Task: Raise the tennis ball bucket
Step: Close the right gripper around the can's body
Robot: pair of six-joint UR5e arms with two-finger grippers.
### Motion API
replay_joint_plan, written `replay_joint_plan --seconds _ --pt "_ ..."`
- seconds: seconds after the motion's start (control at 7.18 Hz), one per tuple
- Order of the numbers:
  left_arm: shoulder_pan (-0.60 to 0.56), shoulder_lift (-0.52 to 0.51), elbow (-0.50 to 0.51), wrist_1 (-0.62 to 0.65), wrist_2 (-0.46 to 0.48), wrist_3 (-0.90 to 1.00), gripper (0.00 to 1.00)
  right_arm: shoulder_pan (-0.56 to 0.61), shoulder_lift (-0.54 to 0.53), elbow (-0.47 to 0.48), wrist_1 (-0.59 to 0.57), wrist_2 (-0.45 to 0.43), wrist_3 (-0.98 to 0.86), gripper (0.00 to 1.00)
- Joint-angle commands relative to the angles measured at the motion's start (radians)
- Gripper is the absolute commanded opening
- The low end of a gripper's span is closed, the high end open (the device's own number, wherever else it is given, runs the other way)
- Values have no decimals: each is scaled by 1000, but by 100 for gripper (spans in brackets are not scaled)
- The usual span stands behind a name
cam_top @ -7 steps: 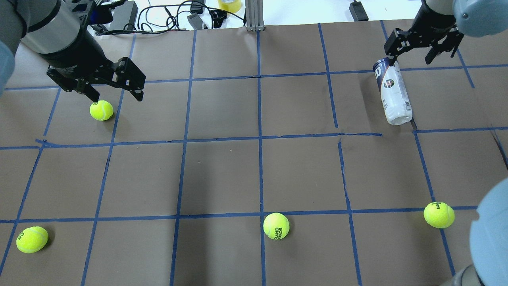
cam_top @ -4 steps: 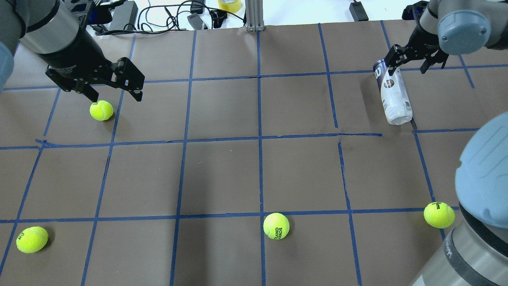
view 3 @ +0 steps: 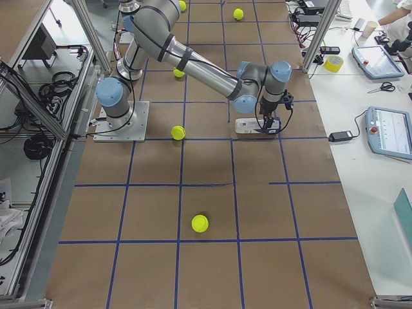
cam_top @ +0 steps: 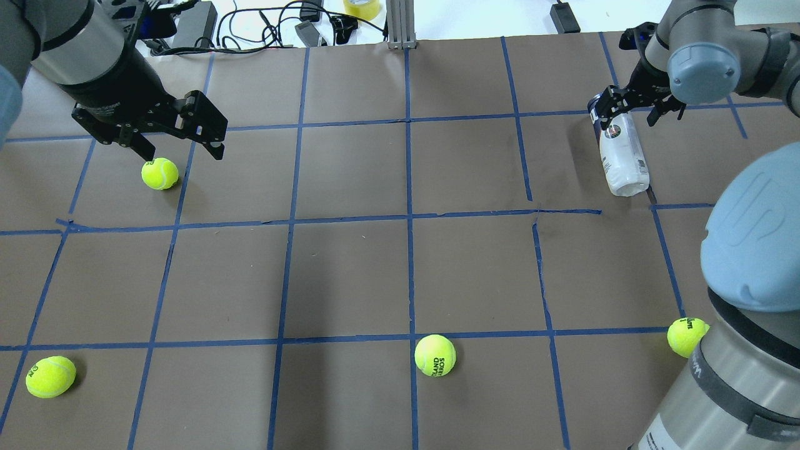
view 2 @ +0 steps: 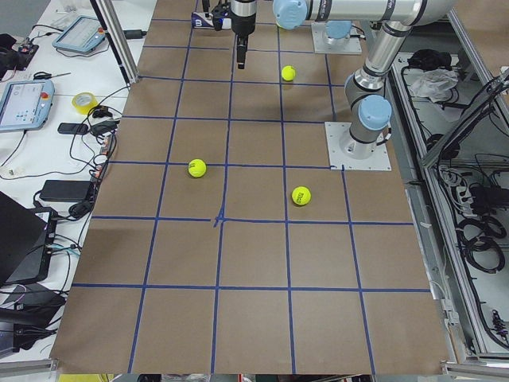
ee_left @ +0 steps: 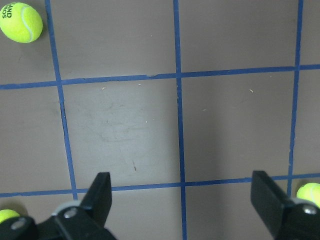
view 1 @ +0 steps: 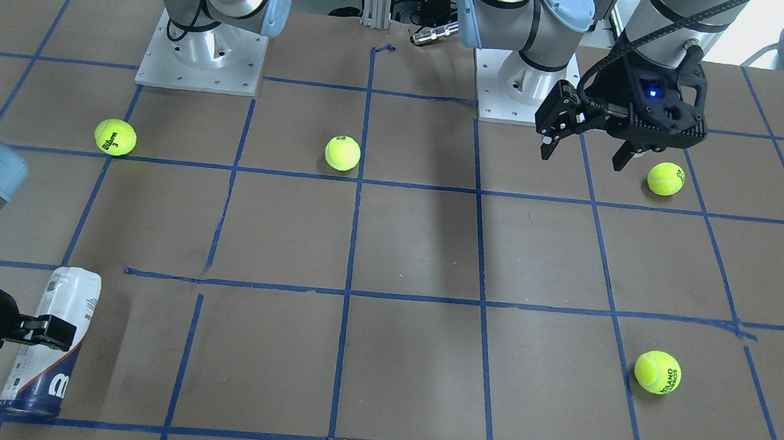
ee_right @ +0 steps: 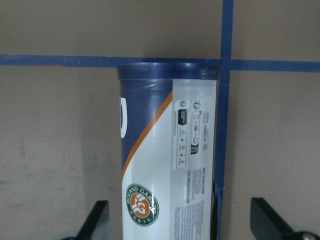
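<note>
The tennis ball bucket should next be grabbed by my right gripper by its labelled body below the navy lid point(ee_right: 167, 195), to lift the bucket up.
The tennis ball bucket point(cam_top: 620, 153) lies on its side at the far right of the table, navy end pointing away from the robot. It also shows in the front view point(view 1: 50, 340) and the right wrist view point(ee_right: 167, 165). My right gripper point(cam_top: 628, 111) is open and low over the navy end, with one finger on each side of the can and neither visibly pressing on it point(ee_right: 182, 222). My left gripper point(cam_top: 181, 149) is open and empty, hovering high above bare table between the tennis balls.
Three more tennis balls lie near the robot: left point(cam_top: 50, 377), centre point(cam_top: 435, 355) and right point(cam_top: 686, 336). My right arm's elbow point(cam_top: 750, 244) overhangs the near right corner. Cables and boxes point(cam_top: 250, 25) lie past the far edge.
My right gripper has come down and is still moving in above the bucket's navy end, and its elbow has swung further into view. The bucket and my left arm have not moved.
</note>
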Motion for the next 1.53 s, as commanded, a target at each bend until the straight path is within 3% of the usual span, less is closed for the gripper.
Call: replay_joint_plan --seconds 0.0,1.39 --pt "-1 1 -1 0 0 1 100 0 34 5 -6 -3 -9 100" --pt "1 -1 -16 11 -3 3 100 0 69 22 -20 -3 -14 99"
